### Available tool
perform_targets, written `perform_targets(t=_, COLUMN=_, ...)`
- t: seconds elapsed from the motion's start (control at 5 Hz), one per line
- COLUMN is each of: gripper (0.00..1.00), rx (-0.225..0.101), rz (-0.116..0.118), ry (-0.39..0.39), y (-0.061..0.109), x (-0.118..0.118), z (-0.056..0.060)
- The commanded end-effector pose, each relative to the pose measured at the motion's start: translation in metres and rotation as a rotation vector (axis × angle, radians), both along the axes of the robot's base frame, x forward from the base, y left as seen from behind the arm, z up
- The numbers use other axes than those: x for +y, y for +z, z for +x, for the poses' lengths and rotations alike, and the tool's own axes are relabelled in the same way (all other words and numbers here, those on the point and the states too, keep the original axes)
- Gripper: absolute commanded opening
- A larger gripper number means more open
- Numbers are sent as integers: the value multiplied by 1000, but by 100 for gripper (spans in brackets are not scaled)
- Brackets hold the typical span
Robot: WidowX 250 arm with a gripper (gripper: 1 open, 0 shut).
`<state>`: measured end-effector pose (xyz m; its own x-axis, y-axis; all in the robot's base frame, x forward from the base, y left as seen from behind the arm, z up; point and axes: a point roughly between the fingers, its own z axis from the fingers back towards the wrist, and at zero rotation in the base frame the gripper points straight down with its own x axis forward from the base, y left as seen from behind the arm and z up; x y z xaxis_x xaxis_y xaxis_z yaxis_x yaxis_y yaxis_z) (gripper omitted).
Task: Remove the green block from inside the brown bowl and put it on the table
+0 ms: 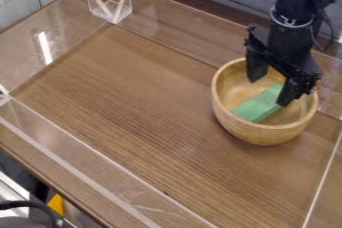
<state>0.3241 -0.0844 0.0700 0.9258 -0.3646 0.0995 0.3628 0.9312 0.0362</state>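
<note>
The green block should come out of the brown bowl [238, 122] and onto the table, so the robot's gripper next needs to grab the block by its end [271, 94].
The brown bowl [238, 122] sits on the table [134, 112] at the right side. Inside it lies the green block [258, 106], partly covered by the gripper's fingers. My gripper [274, 85] points down into the bowl with its black fingers spread open on either side of the block's upper end. I cannot tell whether the fingertips touch the block.
Clear acrylic walls [80, 157] border the tabletop, with a folded acrylic corner piece [110, 4] at the back left. The bowl stands close to the right wall [325, 167].
</note>
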Motion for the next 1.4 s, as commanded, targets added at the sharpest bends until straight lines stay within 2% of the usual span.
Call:
perform_targets(t=0.0, gripper=100, rx=-60, rz=-15, ry=60, y=16, x=10, z=2)
perform_targets(t=0.4, gripper=100, rx=-68, rz=-25, ry=4, y=22, x=0, z=14)
perform_targets(t=0.6, gripper=100, rx=-67, rz=-32, ry=15, y=22, x=-7, z=16)
perform_targets(t=1.0, gripper=100, rx=-64, rz=-21, ry=-13, y=12, x=-4, z=9)
perform_targets(t=1.2, gripper=100, rx=-62, rz=-14, ry=-26, y=-3, x=-9, z=14)
